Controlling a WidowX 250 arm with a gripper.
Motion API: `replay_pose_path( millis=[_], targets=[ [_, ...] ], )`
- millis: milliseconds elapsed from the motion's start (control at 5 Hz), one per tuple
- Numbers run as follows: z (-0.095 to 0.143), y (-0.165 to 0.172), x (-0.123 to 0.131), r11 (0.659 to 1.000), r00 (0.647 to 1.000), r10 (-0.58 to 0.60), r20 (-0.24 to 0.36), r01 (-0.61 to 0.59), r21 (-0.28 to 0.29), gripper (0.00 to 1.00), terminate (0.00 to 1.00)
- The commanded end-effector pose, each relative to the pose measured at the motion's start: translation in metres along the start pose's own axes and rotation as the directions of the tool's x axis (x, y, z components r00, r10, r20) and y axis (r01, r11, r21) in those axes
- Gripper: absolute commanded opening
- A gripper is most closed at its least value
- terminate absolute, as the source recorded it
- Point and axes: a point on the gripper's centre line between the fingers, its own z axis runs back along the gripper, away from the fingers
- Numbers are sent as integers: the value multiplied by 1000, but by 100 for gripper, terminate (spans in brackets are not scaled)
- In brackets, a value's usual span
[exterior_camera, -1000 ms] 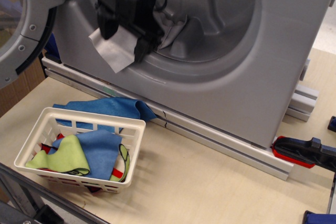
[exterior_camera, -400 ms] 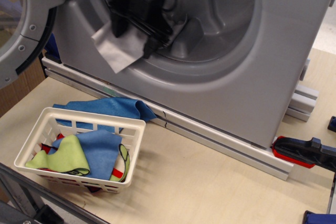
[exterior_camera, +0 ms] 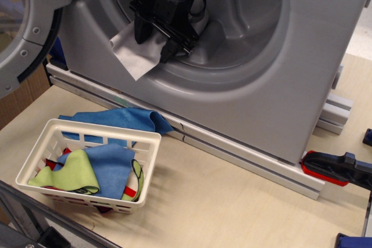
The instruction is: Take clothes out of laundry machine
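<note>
Next, the gripper grabs the grey-white cloth (exterior_camera: 132, 56) by its middle folds at the drum's rim to take it out of the machine.
The laundry machine (exterior_camera: 279, 85) fills the back, with its round door (exterior_camera: 23, 27) swung open at the left. A pale grey-white cloth (exterior_camera: 132, 56) hangs over the lower left rim of the drum (exterior_camera: 244, 21), one corner pointing down. My black gripper (exterior_camera: 154, 42) reaches down into the drum mouth right over the cloth's upper part. Its fingers (exterior_camera: 140, 30) stand apart, one on each side of the cloth's top, so it is open. The rest of the cloth inside the drum is hidden behind the gripper.
A white slatted basket (exterior_camera: 145, 137) sits on the table at the front left, holding blue (exterior_camera: 110, 166) and lime-green (exterior_camera: 72, 175) cloths. Another blue cloth (exterior_camera: 125, 119) lies behind it. A red and black clamp (exterior_camera: 331, 168) lies at the right.
My gripper has moved right and deeper into the drum. The hanging cloth has shifted a little to the right with it.
</note>
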Motion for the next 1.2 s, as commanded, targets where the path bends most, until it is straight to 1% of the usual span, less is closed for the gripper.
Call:
replay_pose_path(
  millis=[0, 200, 400, 600, 800, 1000],
  targets=[
    [17, 12, -3, 995, 998, 70, 3, -70, 75, 0, 0],
    [29, 16, -18, 989, 993, 119, -11, -117, 86, 0, 0],
    [44, 16, -34, 983, 985, 172, -20, -170, 62, 0, 0],
    [57, 12, -57, 966, 964, 259, -64, -258, 15, 0, 0],
    [59, -4, -88, 940, 941, 308, -137, -324, -107, 0, 0],
    [51, -22, -116, 932, 941, 280, -189, -314, -180, 0, 0]
  ],
)
